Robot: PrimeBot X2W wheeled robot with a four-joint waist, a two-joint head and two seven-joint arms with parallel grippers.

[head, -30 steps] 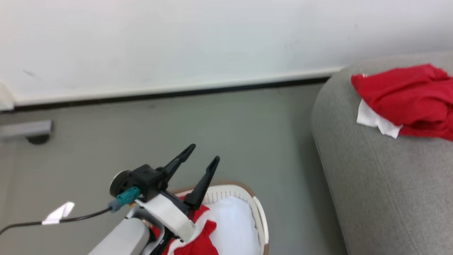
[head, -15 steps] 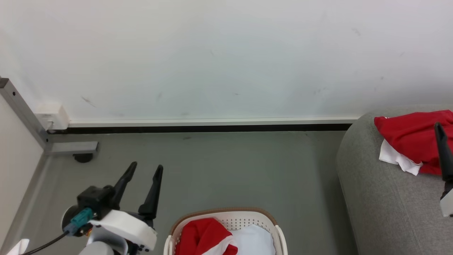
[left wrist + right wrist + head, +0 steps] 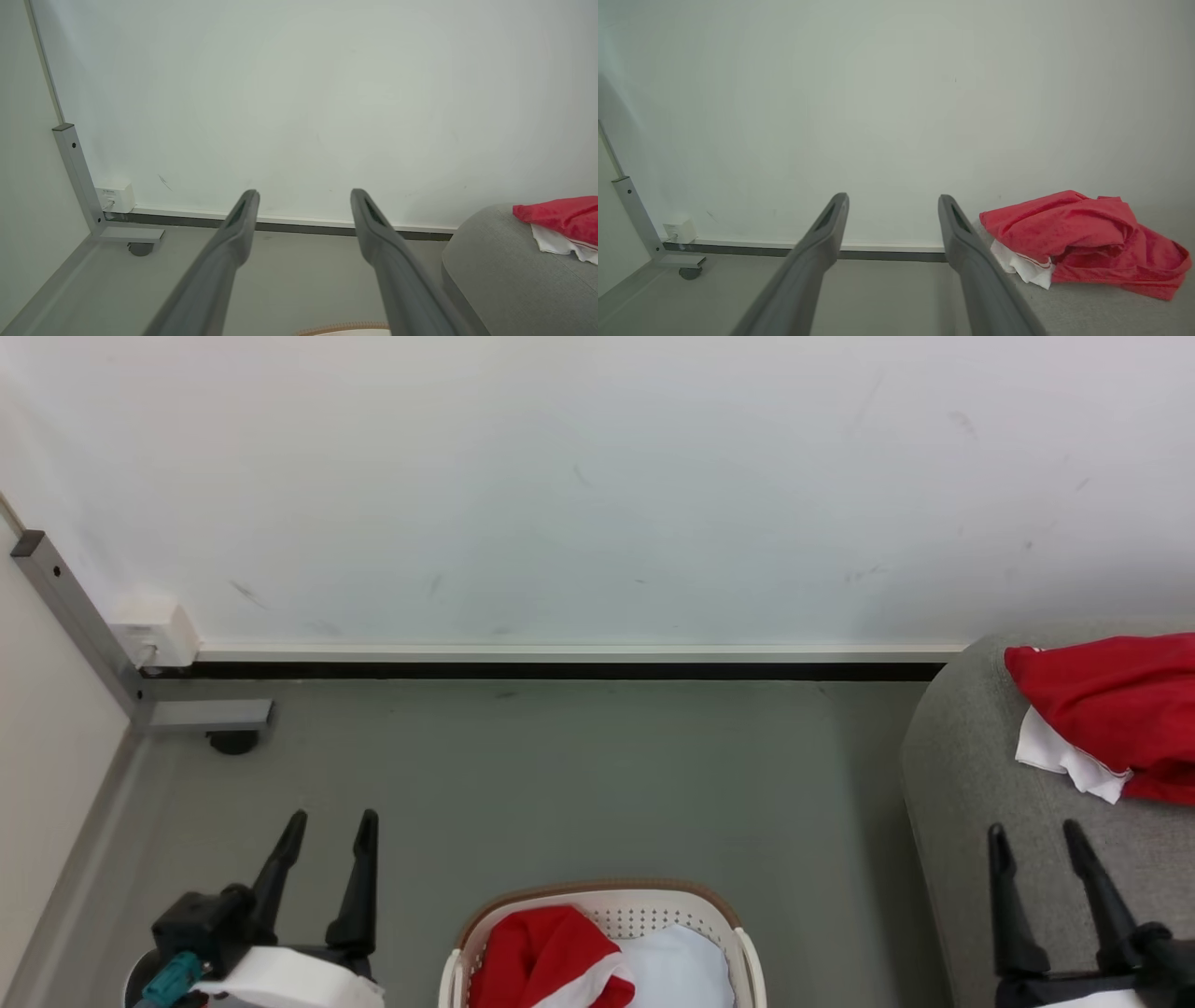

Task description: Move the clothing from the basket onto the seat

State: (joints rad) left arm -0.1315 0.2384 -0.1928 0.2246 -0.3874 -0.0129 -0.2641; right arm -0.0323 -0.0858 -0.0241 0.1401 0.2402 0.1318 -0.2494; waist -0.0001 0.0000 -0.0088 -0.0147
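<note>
The red and white garment should move from the basket (image 3: 738, 947) onto the seat (image 3: 971, 784), so my left gripper will next grab it by its white stripe.
The white basket (image 3: 738, 947) with a brown rim sits at the bottom centre of the head view, holding a red and white garment (image 3: 546, 952). Another red garment (image 3: 1111, 705) with a white panel lies crumpled on the grey seat (image 3: 971, 784) at the right; it shows too as the red garment (image 3: 1073, 233) on the seat (image 3: 1087, 308) and as the garment (image 3: 560, 217) on the seat (image 3: 495, 261). My left gripper (image 3: 331, 821) stands open and empty left of the basket. My right gripper (image 3: 1034, 835) is open and empty over the seat's near part.
A white wall with a dark skirting strip (image 3: 560, 669) closes the far side. A grey metal post with a foot and caster (image 3: 210, 721) and a white wall socket (image 3: 154, 630) stand at the far left. Bare grey floor (image 3: 597, 775) lies between basket and wall.
The head view has swung and tilted, so the whole scene shifted. My left gripper now sits lower left, off the basket, and my right gripper has come into view low over the seat.
</note>
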